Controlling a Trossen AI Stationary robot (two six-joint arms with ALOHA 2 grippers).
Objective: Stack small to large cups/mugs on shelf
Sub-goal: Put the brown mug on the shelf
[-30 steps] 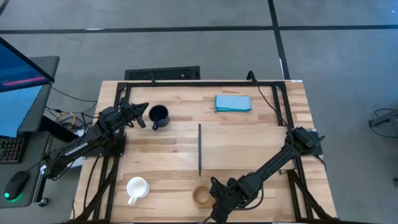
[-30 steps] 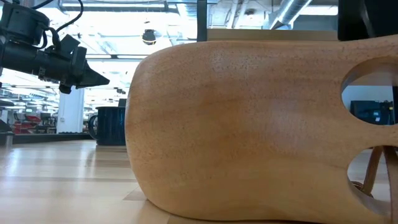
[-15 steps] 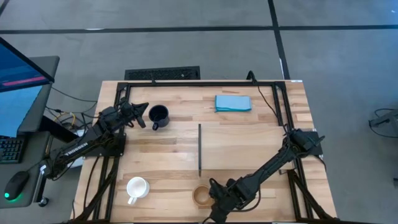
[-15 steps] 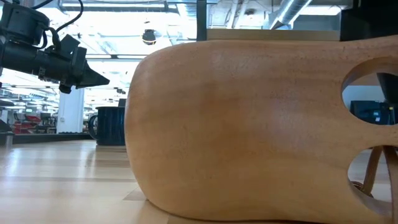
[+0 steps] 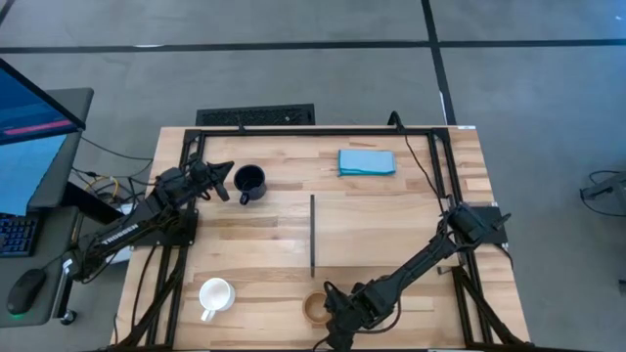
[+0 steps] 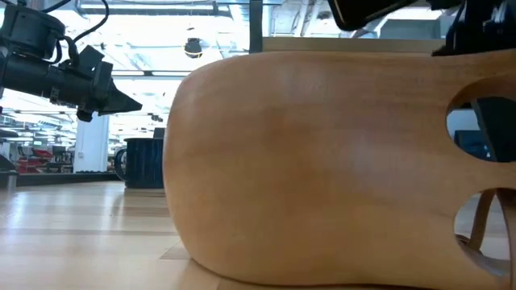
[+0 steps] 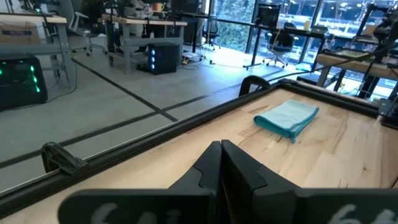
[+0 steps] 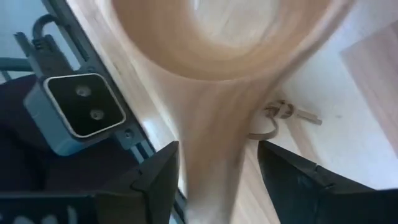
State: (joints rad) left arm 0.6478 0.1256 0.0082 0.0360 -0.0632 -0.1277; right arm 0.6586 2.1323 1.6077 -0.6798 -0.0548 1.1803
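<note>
The small tan wooden cup needs to go on the shelf stack next. My right gripper should grab the cup by its handle [image 8: 214,155].
The small tan wooden cup [image 5: 314,308] stands on its base by the table's near edge and fills the low view [image 6: 306,161]. My right gripper [image 5: 333,307] is open and points steeply down. Its fingers [image 8: 155,180] stand on either side of the cup's handle [image 8: 214,162], and I see no touch. The black mug [image 5: 250,182] stands at the far left, and the white mug [image 5: 214,294] at the near left. My left gripper [image 5: 221,180] waits shut beside the black mug. The shelf [image 5: 377,235] lies flat at mid-table, with its black strip [image 5: 313,235] on its left edge.
A folded blue cloth [image 5: 367,161] lies at the far side of the table. A black frame rail [image 5: 313,130] runs along the far edge. The low camera [image 8: 84,112] sits just past the cup at the near edge. A loop of cord [image 8: 280,115] lies on the table by the handle.
My right gripper has come down over the wooden cup's handle and moved a little toward the table's left edge, so that it now shows at the top of the low view. The cup stands where it was.
</note>
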